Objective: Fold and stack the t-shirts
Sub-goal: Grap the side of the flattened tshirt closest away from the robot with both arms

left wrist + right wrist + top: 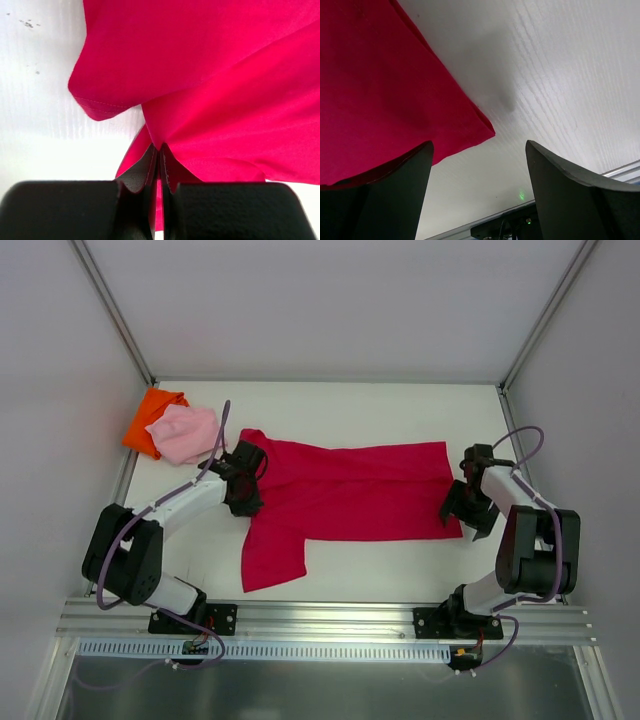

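Note:
My right gripper picks up the crimson t-shirt [350, 495] by its front corner next, opposite my left gripper's hold. Then the t-shirt's front edge folds over.
The large crimson t-shirt [350, 495] lies spread across the middle of the white table, one sleeve hanging toward the front [272, 558]. My left gripper [243, 490] is shut on the crimson t-shirt [210, 90] at its left edge, cloth pinched between the fingers [172, 172]. My right gripper [468, 508] is open and empty just off the shirt's right front corner [470, 127]. The light pink t-shirt [183, 433] lies folded on top of the orange t-shirt [152, 418] at the back left.
White walls with metal posts [112, 315] enclose the table. An aluminium rail [330, 618] runs along the near edge. Purple cables loop over both arms.

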{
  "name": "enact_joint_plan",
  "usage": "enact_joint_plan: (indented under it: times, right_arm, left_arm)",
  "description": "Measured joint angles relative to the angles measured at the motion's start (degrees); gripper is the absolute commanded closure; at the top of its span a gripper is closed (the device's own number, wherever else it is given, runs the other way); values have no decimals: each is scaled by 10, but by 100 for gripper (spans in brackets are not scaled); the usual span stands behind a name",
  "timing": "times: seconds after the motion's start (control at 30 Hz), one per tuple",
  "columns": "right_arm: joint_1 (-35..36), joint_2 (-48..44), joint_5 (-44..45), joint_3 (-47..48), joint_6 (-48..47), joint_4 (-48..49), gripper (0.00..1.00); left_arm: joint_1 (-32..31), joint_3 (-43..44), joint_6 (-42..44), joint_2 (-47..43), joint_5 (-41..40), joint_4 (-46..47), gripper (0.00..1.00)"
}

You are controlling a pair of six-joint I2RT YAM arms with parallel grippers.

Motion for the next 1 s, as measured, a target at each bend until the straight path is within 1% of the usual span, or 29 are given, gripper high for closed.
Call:
enact_joint_plan:
  times: [0.23,0.27,0.3,0.37,0.6,0.83,0.93,1.0]
  right_arm:
    - [4,6,-21,-14,0,27,24]
    - [5,7,-22,-14,0,31,26]
    - [6,8,-23,-14,0,33,30]
    - [8,10,-24,-14,-1,38,35]
    - [9,11,-37,-14,-1,42,34]
    - [15,38,-83,-8,0,41,34]
    - [22,47,-95,-8,-1,41,40]
    - [22,47,-95,-8,-2,40,47]
  left_arm:
    - [18,-8,-1,-14,-7,-5,100]
    - [20,-8,-1,-16,-9,-5,100]
    - [23,-8,-1,-19,-10,-5,100]
    - [23,-8,-1,-22,-13,-5,100]
    - [26,-12,-1,-25,-14,-5,100]
    - [27,-12,-1,-25,-14,-5,100]
    - [27,-12,-1,-26,-14,-5,100]
    - [27,-12,-1,-26,-14,-5,100]
